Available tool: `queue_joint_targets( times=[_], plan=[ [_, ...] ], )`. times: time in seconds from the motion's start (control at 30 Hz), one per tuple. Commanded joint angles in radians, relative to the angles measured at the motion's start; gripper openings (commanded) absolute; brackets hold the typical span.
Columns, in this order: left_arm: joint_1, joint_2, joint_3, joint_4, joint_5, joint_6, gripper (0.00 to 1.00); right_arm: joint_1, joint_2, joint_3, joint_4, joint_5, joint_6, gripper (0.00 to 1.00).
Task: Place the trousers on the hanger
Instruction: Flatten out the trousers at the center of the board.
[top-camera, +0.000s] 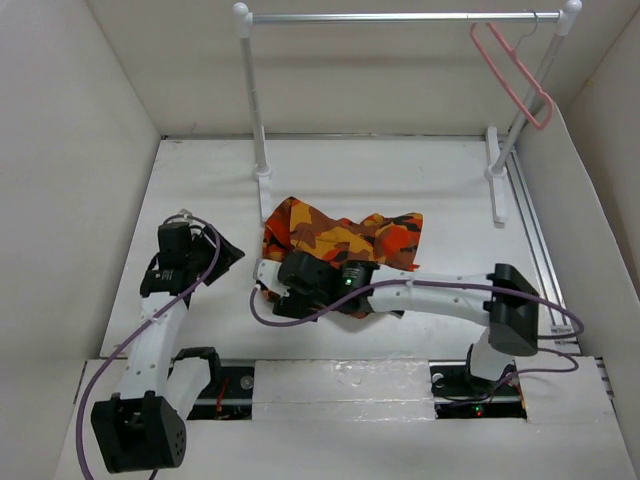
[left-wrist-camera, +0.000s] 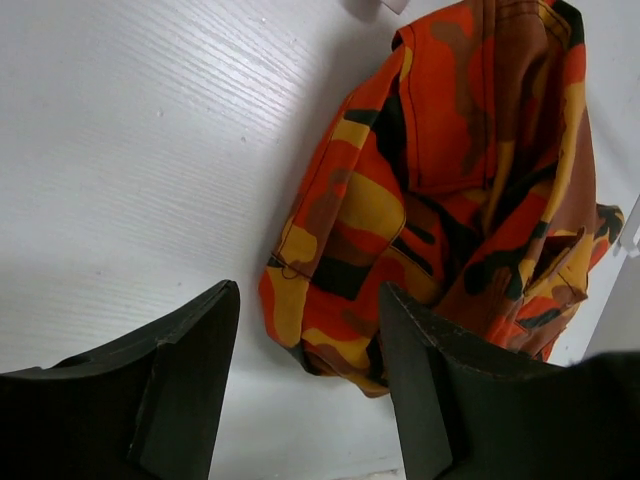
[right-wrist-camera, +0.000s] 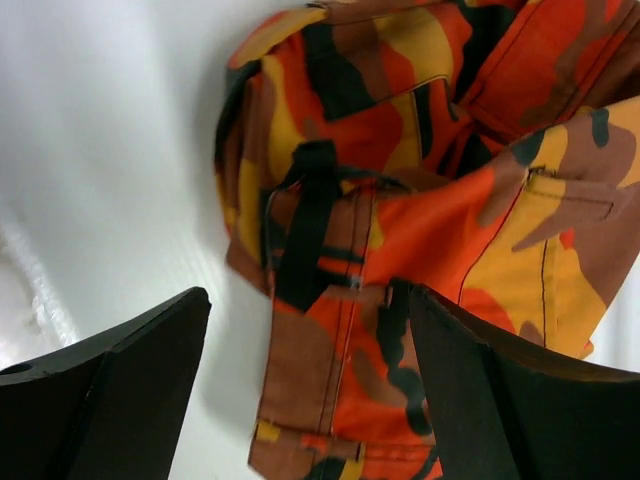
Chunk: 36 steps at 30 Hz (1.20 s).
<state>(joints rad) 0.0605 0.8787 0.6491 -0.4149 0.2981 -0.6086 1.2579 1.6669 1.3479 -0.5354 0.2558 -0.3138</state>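
My left gripper takes hold of the trousers by their near stitched edge (top-camera: 270, 250) next, to stretch the crumpled trousers between both grippers for the hanger (top-camera: 512, 72).
The camouflage trousers (top-camera: 345, 235) lie crumpled on the white table in front of the rail. The pink hanger (top-camera: 512, 72) hangs by its hook at the right end of the silver bar. My right gripper (top-camera: 268, 283) is open and low over the trousers' near left edge. In the right wrist view the trousers (right-wrist-camera: 420, 190) and their black strap (right-wrist-camera: 312, 215) lie between my open right gripper (right-wrist-camera: 300, 340). My left gripper (top-camera: 226, 254) is open and empty, left of the trousers. In the left wrist view the left gripper (left-wrist-camera: 305, 340) is just short of the trousers' edge (left-wrist-camera: 440, 190).
The white-posted rail (top-camera: 255, 100) with its silver bar (top-camera: 400, 16) stands at the back, its feet on the table (top-camera: 200, 190). White walls enclose the table left, right and back. A metal track (top-camera: 540, 240) runs along the right side.
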Motion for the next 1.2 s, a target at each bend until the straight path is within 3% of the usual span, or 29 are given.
queue_joint_targets(
  times=[0.0, 0.2, 0.33, 0.4, 0.43, 0.5, 0.53, 0.57, 0.7, 0.8, 0.9, 0.93, 1.03, 1.17],
  plan=[
    [-0.001, 0.002, -0.04, 0.083, 0.004, -0.046, 0.53, 0.0, 0.078, 0.103, 0.06, 0.108, 0.045, 0.85],
    [-0.001, 0.111, -0.117, 0.208, 0.036, -0.065, 0.57, -0.023, 0.192, 0.16, 0.078, 0.203, 0.117, 0.81],
    [-0.163, 0.189, -0.112, 0.251, -0.048, -0.082, 0.62, -0.045, 0.226, 0.171, 0.071, 0.249, 0.15, 0.69],
    [-0.301, 0.238, -0.086, 0.271, -0.083, -0.124, 0.64, -0.067, 0.222, 0.168, 0.065, 0.258, 0.172, 0.51],
    [-0.332, 0.25, -0.074, 0.268, -0.126, -0.143, 0.65, -0.077, 0.197, 0.16, 0.06, 0.269, 0.179, 0.3],
    [-0.347, 0.276, -0.075, 0.283, -0.126, -0.178, 0.65, -0.101, 0.154, 0.145, 0.058, 0.28, 0.196, 0.19],
    [-0.347, 0.281, -0.083, 0.291, -0.128, -0.183, 0.64, -0.12, 0.125, 0.125, 0.06, 0.292, 0.197, 0.07],
    [-0.347, 0.287, -0.095, 0.295, -0.132, -0.184, 0.64, -0.129, 0.073, 0.116, 0.057, 0.295, 0.199, 0.04],
    [-0.347, 0.335, -0.135, 0.337, -0.106, -0.184, 0.6, -0.169, -0.085, 0.07, 0.008, 0.316, 0.202, 0.01],
    [-0.347, 0.394, -0.158, 0.407, -0.079, -0.197, 0.5, -0.193, -0.218, 0.036, -0.018, 0.318, 0.197, 0.01],
    [-0.347, 0.476, -0.151, 0.488, -0.016, -0.203, 0.09, -0.23, -0.335, 0.02, -0.084, 0.332, 0.197, 0.0],
    [-0.347, 0.488, -0.122, 0.485, -0.02, -0.203, 0.0, -0.239, -0.364, 0.02, -0.1, 0.348, 0.197, 0.0],
    [-0.347, 0.467, -0.066, 0.432, -0.081, -0.183, 0.0, -0.264, -0.488, 0.031, -0.173, 0.394, 0.199, 0.0],
    [-0.288, 0.285, 0.088, 0.256, -0.217, -0.132, 0.0, -0.311, -0.624, 0.1, -0.262, 0.415, 0.164, 0.0]
  ],
)
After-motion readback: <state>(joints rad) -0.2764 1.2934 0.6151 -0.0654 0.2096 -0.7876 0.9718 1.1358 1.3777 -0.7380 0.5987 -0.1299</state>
